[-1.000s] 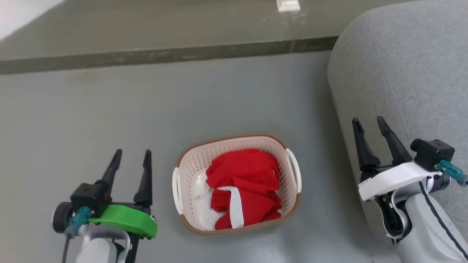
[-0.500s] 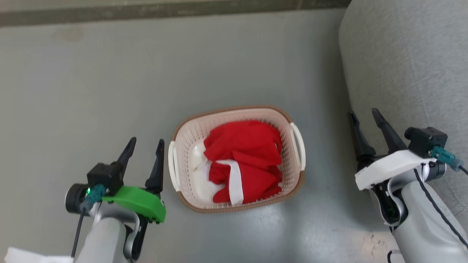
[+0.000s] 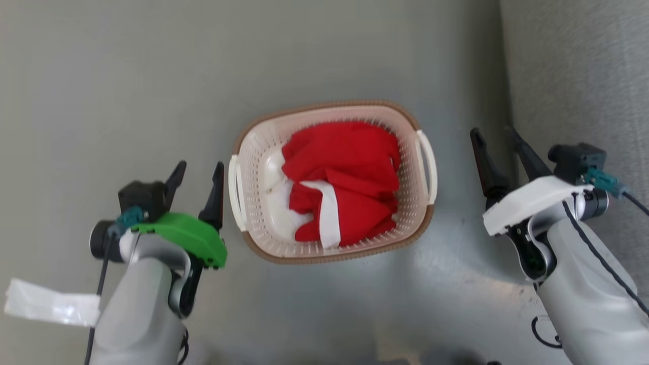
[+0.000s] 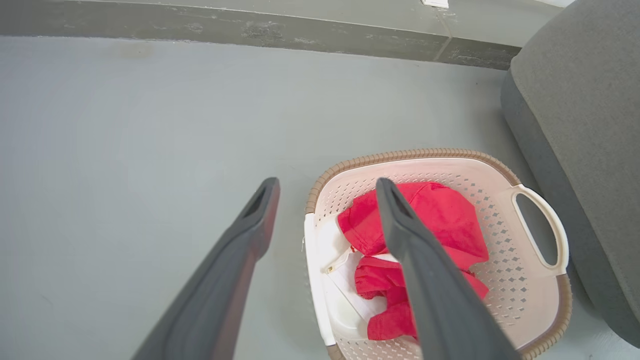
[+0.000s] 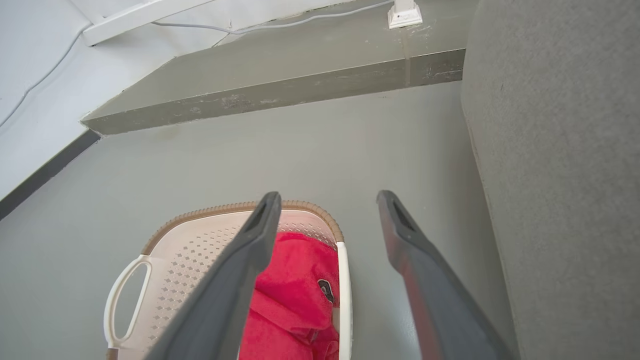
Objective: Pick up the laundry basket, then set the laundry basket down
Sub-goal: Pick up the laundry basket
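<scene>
My left gripper takes hold of the basket by its narrow white loop handle [image 3: 237, 192] next. The perforated body is much too wide for the fingers.
The laundry basket [image 3: 324, 105], cream perforated plastic with a brown rim band, stands on the grey floor and holds a red and white garment [image 3: 350, 167]. My left gripper [image 3: 199, 170] is open just beside the basket's left loop handle [image 3: 234, 192], a small gap apart. In the left wrist view that gripper [image 4: 326, 186] has the basket's near wall [image 4: 315, 260] showing between its fingers. My right gripper [image 3: 494, 134] is open to the right of the right handle [image 3: 427, 167], farther off. The right wrist view has the basket's right edge showing between this gripper's fingers.
A grey upholstered sofa [image 3: 573, 71] rises close on the right, just beyond my right gripper. A raised floor step [image 5: 280, 95] runs across the far side, with a white box [image 5: 405, 12] and a cable on it. A white tag hangs on my left arm's cable at the lower left.
The head camera has tilted down, so the whole picture shifted. Both grippers now stand closer to the basket's sides, still open. The basket rests where it was.
</scene>
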